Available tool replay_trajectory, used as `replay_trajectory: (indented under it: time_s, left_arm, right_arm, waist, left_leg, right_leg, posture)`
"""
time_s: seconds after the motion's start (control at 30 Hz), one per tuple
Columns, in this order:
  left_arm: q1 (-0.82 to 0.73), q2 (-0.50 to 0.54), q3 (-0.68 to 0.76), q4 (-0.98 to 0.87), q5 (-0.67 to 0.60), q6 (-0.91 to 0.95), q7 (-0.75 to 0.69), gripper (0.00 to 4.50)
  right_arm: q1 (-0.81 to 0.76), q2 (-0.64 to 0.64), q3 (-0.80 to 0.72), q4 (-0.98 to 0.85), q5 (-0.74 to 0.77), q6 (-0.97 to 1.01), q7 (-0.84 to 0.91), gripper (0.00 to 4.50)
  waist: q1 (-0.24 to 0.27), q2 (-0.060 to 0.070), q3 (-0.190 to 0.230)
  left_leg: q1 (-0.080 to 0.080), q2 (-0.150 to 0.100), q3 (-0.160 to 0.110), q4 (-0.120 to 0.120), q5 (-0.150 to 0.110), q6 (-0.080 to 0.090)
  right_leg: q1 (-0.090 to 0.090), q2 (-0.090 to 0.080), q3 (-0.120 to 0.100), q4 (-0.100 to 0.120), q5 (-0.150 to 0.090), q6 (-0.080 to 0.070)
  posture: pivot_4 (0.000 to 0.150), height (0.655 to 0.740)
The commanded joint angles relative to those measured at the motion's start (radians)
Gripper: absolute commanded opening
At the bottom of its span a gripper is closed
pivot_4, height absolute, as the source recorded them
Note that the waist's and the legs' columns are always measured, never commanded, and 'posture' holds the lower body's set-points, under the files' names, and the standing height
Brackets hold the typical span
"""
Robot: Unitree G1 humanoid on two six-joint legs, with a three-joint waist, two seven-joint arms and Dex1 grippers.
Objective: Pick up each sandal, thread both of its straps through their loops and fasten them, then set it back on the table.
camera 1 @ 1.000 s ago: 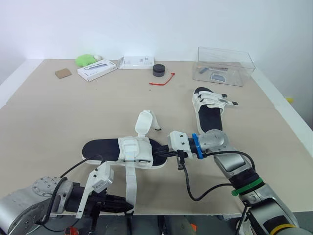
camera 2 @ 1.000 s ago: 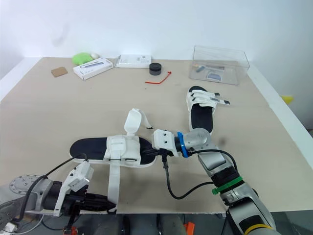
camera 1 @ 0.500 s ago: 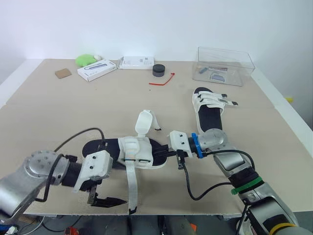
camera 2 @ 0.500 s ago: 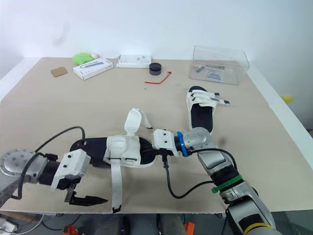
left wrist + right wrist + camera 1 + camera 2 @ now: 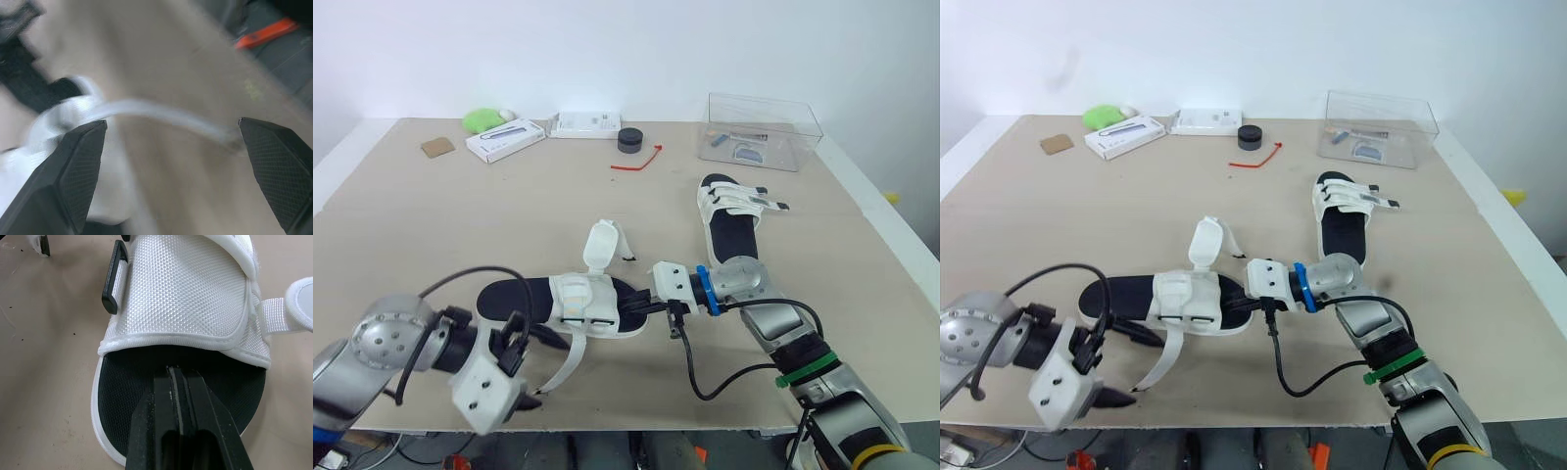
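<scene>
The sandal's strap is already threaded and needs to be folded over and fastened, so my left gripper will next grab the long white strap [image 5: 540,390] [image 5: 230,139] by its middle.
The near sandal [image 5: 582,304], black sole with a white upper, lies on the table in front of me. One flap stands up behind it, and its long white strap [image 5: 563,360] curls loose toward the table's front edge. My left gripper [image 5: 536,370] is open beside that strap. In the left wrist view the strap [image 5: 146,110] runs across the gap between the wide-apart fingers [image 5: 73,166], ungripped. My right gripper [image 5: 178,377] is shut, its tips resting on the sandal's black sole [image 5: 132,377] at one open end. A second sandal [image 5: 734,220] lies further back on the right.
A clear plastic box [image 5: 764,130] stands at the back right. Two white boxes [image 5: 506,139] [image 5: 585,124], a black round thing [image 5: 630,140], a red tie [image 5: 638,160], a green object [image 5: 481,120] and a brown card [image 5: 438,147] line the back. The table's front edge [image 5: 636,428] is close.
My left gripper opened and let go of the strap end at the table's front edge, then turned and came up beside the sandal. The strap now curls instead of hanging straight. Right arm unchanged.
</scene>
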Motion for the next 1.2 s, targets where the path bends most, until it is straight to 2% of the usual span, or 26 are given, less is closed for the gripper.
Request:
replay_trajectory:
  time_s: [0.03,0.3,0.5,0.7,1.0,1.1,1.2]
  left_arm:
    - [0.042,0.016,0.032,-0.050,-0.013,-0.053,0.006,4.45]
    - [-0.038,-0.036,0.015,-0.086,-0.014,-0.070,0.061,4.45]
    - [-0.089,-0.068,0.033,-0.051,0.033,-0.197,0.105,4.45]
    - [-0.157,-0.133,-0.070,0.076,0.166,-0.329,0.136,4.45]
    - [-0.264,-0.212,-0.196,0.179,0.248,-0.321,0.154,4.45]
    - [-0.285,-0.226,-0.224,0.198,0.251,-0.318,0.157,3.88]
    - [-0.295,-0.231,-0.242,0.204,0.239,-0.308,0.156,2.79]
  right_arm:
    - [0.017,-0.020,0.015,0.024,-0.043,0.013,0.003,0.00]
    - [0.015,-0.017,0.021,0.031,-0.046,0.008,0.005,0.00]
    - [0.014,-0.014,0.022,0.040,-0.049,0.004,0.004,0.00]
    - [0.010,-0.001,0.024,0.038,-0.049,0.014,-0.004,0.00]
    - [0.025,-0.018,0.011,0.014,-0.047,0.032,-0.015,0.00]
    - [0.031,-0.024,0.008,0.003,-0.046,0.040,-0.018,0.00]
    - [0.033,-0.032,0.007,0.000,-0.048,0.043,-0.019,0.00]
  waist:
    - [0.000,0.000,0.000]
    - [0.001,0.000,0.000]
    - [0.001,0.000,0.000]
    - [0.001,0.000,-0.001]
    - [0.001,0.001,-0.002]
    - [0.001,0.001,-0.002]
    - [0.001,0.001,-0.002]
  left_leg:
    - [0.000,0.000,0.000,0.000,0.000,0.000]
    - [0.001,0.000,0.001,0.000,0.001,0.001]
    - [0.001,0.000,0.001,0.000,0.000,0.001]
    - [0.002,0.000,0.002,0.000,0.001,0.002]
    - [0.002,0.000,0.003,0.000,0.001,0.002]
    - [0.002,0.000,0.002,0.000,0.001,0.002]
    - [0.002,0.000,0.002,0.000,0.001,0.002]
  right_leg:
    - [0.000,0.000,0.000,0.000,0.000,0.000]
    - [0.001,0.001,0.000,0.000,0.000,-0.002]
    - [0.001,0.001,0.000,0.000,0.001,0.000]
    - [0.001,0.002,0.000,0.000,0.001,-0.001]
    - [0.001,0.002,0.001,0.000,0.003,0.000]
    - [0.001,0.002,0.001,0.000,0.003,0.001]
    - [0.001,0.002,0.001,0.000,0.003,0.001]
  posture:
    - [0.150,0.7400]
    - [0.150,0.7400]
    - [0.150,0.7400]
    - [0.150,0.7400]
    - [0.150,0.7400]
    - [0.150,0.7400]
    - [0.150,0.7400]
